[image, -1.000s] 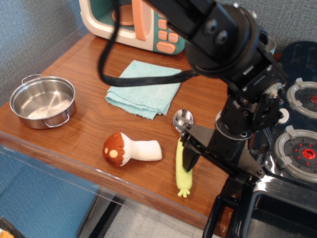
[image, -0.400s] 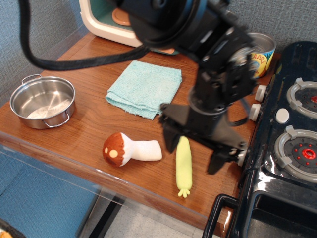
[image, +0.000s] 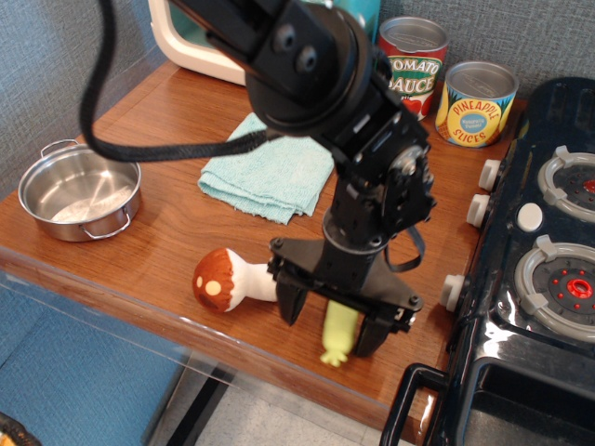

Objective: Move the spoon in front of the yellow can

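The spoon needs to go in front of the yellow can (image: 477,104). My gripper should pick it up next by its yellow-green handle (image: 341,325).
The spoon (image: 337,333) lies near the table's front edge; only its pale yellow-green handle and frilled tip show, and the metal bowl is hidden behind the arm. My gripper (image: 331,321) is open and low over the handle, one finger (image: 290,303) to its left and the other to its right, with a gap on the left only and the right finger against the handle. The yellow "Pineapple Slices" can (image: 477,104) stands upright at the back right of the table, far from the spoon.
A red tomato sauce can (image: 412,65) stands left of the yellow can. A toy mushroom (image: 226,279) lies just left of the gripper. A teal cloth (image: 260,172), a steel pot (image: 79,190), a toy microwave (image: 191,42) and a black stove (image: 548,269) at right.
The gripper has swung left and toward the front edge, lowering to straddle the spoon handle. The arm no longer covers the cans. The spoon has barely moved.
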You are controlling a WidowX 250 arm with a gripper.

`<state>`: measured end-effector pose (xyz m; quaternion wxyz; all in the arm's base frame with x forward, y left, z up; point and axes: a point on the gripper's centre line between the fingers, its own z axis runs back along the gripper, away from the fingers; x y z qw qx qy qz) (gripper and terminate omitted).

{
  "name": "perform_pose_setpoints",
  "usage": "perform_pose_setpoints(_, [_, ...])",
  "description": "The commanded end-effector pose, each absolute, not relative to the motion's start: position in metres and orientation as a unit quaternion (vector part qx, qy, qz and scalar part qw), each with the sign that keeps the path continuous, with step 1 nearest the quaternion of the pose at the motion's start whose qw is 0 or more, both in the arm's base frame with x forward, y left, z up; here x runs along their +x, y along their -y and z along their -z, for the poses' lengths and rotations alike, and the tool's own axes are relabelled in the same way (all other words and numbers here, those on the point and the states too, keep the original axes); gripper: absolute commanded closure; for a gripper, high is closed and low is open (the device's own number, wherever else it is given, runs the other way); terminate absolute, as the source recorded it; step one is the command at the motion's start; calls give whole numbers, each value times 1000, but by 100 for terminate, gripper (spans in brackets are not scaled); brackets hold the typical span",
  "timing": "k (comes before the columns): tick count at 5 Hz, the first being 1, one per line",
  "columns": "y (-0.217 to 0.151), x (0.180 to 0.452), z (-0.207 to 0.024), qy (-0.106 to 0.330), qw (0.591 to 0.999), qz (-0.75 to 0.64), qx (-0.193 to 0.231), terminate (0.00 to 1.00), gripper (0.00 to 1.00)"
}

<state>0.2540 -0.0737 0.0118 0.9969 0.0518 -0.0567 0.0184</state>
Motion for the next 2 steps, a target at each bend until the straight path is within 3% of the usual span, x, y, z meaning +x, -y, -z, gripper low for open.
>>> perform_pose_setpoints(1, [72,254,-14,98,995,-21,27,0,100])
perform_pose_setpoints(2, [76,258,-25,119,993,4,24,0,100])
